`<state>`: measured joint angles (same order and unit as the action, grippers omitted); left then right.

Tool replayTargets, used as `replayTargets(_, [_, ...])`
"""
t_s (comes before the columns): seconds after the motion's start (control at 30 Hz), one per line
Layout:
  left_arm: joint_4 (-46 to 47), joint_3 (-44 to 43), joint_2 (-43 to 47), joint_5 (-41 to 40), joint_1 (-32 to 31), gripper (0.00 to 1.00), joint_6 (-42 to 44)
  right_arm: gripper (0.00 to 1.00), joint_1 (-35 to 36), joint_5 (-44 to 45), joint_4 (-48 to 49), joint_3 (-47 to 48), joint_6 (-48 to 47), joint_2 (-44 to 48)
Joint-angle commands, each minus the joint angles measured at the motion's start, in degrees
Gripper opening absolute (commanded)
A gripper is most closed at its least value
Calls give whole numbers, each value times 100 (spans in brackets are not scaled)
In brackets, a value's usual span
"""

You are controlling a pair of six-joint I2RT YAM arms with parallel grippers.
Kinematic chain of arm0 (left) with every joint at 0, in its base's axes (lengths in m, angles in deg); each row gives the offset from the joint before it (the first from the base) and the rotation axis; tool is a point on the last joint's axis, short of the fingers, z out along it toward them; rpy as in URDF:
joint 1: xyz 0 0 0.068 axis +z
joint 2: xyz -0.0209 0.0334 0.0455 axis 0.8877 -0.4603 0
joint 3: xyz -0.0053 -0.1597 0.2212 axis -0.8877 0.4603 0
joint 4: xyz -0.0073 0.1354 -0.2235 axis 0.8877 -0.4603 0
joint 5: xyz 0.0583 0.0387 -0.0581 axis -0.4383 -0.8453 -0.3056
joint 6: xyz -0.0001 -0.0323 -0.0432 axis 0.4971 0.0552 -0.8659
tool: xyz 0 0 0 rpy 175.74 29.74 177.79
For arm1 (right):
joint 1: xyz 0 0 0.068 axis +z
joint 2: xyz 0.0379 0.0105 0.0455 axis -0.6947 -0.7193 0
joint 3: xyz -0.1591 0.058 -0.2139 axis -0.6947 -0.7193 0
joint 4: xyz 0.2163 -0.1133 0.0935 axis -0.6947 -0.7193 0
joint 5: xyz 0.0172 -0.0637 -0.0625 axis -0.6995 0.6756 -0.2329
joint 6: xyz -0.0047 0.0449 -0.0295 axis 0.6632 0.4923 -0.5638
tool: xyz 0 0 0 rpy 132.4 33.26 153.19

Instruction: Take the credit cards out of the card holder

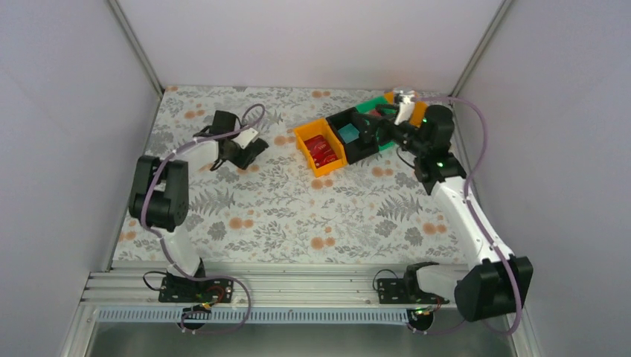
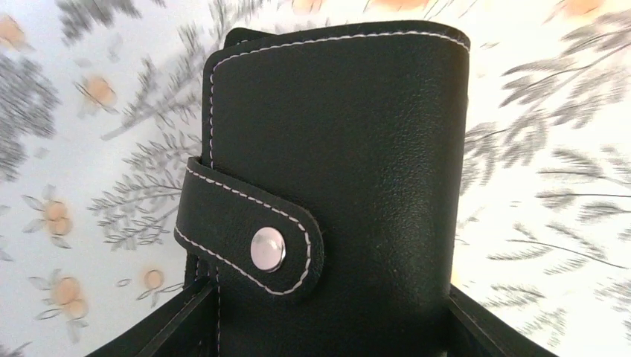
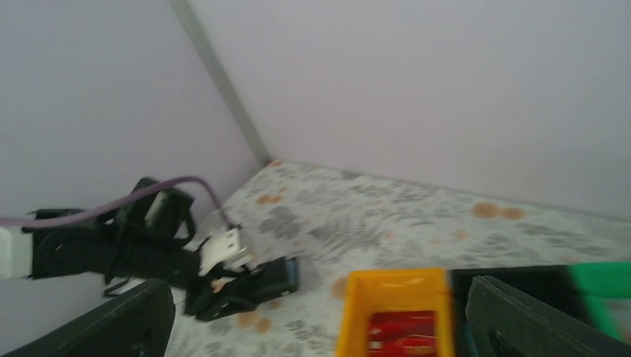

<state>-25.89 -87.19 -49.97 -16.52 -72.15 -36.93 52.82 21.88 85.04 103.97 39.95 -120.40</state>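
Observation:
The card holder's snapped tab should stay free to be opened, so the right gripper should next grab the card holder by its loose end.
The card holder point(image 2: 335, 149), a black stitched wallet, is closed with its tab snapped by a silver stud point(image 2: 268, 248). It fills the left wrist view, with my left gripper point(image 2: 331, 291) shut on its two sides, a finger against each edge. From above, the card holder point(image 1: 257, 146) is left of the middle of the table in the left gripper point(image 1: 249, 151). The right wrist view shows the card holder point(image 3: 279, 279) with a pale blue edge at its end. The credit cards are hidden inside. My right gripper point(image 1: 370, 130) stands open over the bins, holding nothing.
An orange bin point(image 1: 320, 149) with red packets, a black bin point(image 1: 356, 137) with a teal item, a green bin point(image 1: 376, 106) and another orange bin point(image 1: 418, 110) stand at the back right. The flowered tablecloth point(image 1: 298, 216) covers the table. White walls close in the sides.

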Motion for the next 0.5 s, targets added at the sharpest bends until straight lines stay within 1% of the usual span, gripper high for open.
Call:
replayTargets(0.0, [110,158,961,587,31,60,588,99,715,-549,-473,676,168,-611])
replayTargets(0.13, [-272,139,1742,1073,28,59,954,99,1134,-1016,-504,1371,637,-1362])
replayTargets(0.23, [-727,-21,2282,1460,18,56,1254,99,1520,-1240,-420,1866,924,-1928])
replayTargets(0.33, [-1152,-214,2684,1677,-30,55,1410,99,1979,-1268,-595,2470,926,-2483])
replayTargets(0.47, [-1617,-459,3031,1748,-110,55,1528,99,2369,-1592,-1000,3345,872,-3342])
